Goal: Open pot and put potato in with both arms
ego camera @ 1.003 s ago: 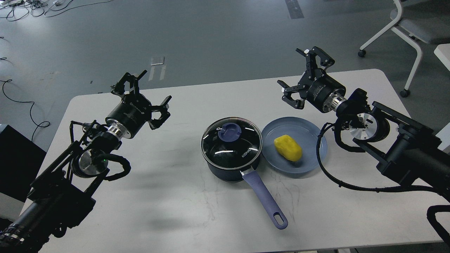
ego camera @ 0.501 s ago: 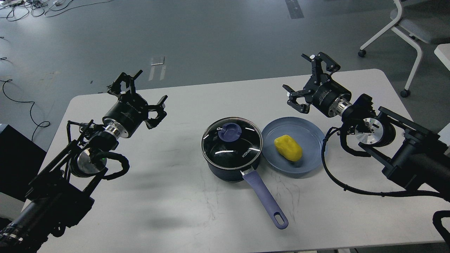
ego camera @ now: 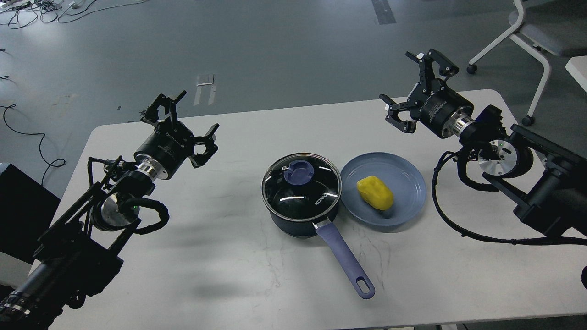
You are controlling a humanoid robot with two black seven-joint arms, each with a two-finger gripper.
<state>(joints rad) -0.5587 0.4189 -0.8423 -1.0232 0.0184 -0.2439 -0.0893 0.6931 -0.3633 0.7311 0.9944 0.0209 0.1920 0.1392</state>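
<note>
The glass lid (ego camera: 300,185) is too wide for my fingertips, so my left gripper will grab its narrow purple knob (ego camera: 298,172) next.
The dark pot (ego camera: 301,201) stands in the middle of the white table (ego camera: 220,256). Its glass lid (ego camera: 300,185) with a purple knob is on it, and its purple handle (ego camera: 344,259) points toward the front. The yellow potato (ego camera: 375,193) lies on a blue-grey plate (ego camera: 408,183) just right of the pot. My left gripper (ego camera: 179,121) is open and empty, raised above the table's left part, far from the pot. My right gripper (ego camera: 415,87) is open and empty, raised above the far right of the table, beyond the plate.
A white chair (ego camera: 536,32) on castors stands on the floor at the back right. Cables (ego camera: 27,9) lie on the floor at the back left. A dark box (ego camera: 18,206) stands left of the table. A white edge (ego camera: 578,68) shows at far right.
My right gripper has risen and moved back to the right, away from the plate. My left gripper shifted slightly back and left, then held still. Pot and potato have not moved.
</note>
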